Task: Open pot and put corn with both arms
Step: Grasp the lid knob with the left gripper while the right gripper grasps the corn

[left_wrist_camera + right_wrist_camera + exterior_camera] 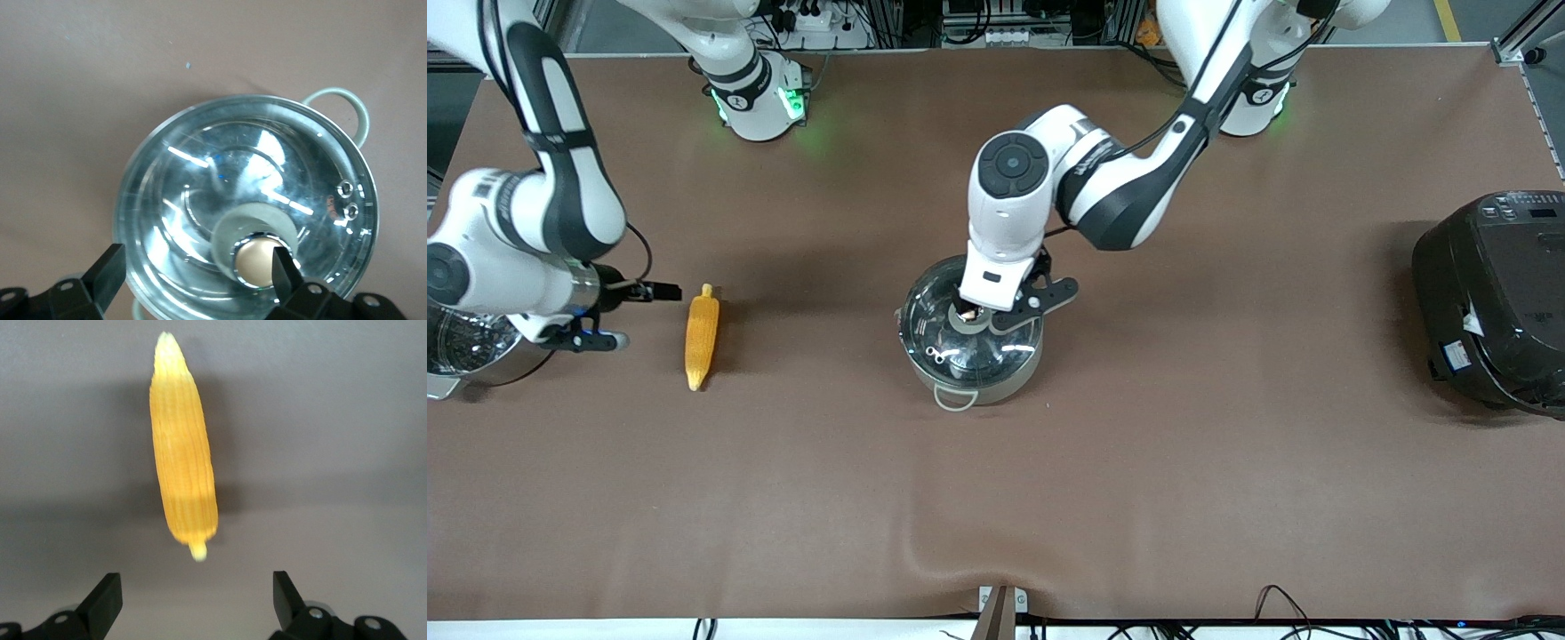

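The corn should go into the pot [996,378]. My right gripper should next grab the corn by its stem end [705,302].
The pot [996,378] stands mid-table with its glass lid [934,324] on. My left gripper [996,316] hangs low over the lid, open. In the left wrist view the knob [255,261] lies against one finger [283,267]; the other finger [107,273] is wide of it, over the lid's rim, with the gripper [197,270] not closed on anything. The corn [701,336] lies on the cloth toward the right arm's end. My right gripper [636,316] is open and empty beside it. In the right wrist view the corn [181,473] lies ahead of that gripper [195,597].
A big black electric cooker [1494,293] stands at the left arm's end of the table. Another steel pot [463,351] sits at the right arm's end, partly under the right arm. The brown cloth has a wrinkle [951,551] near the front edge.
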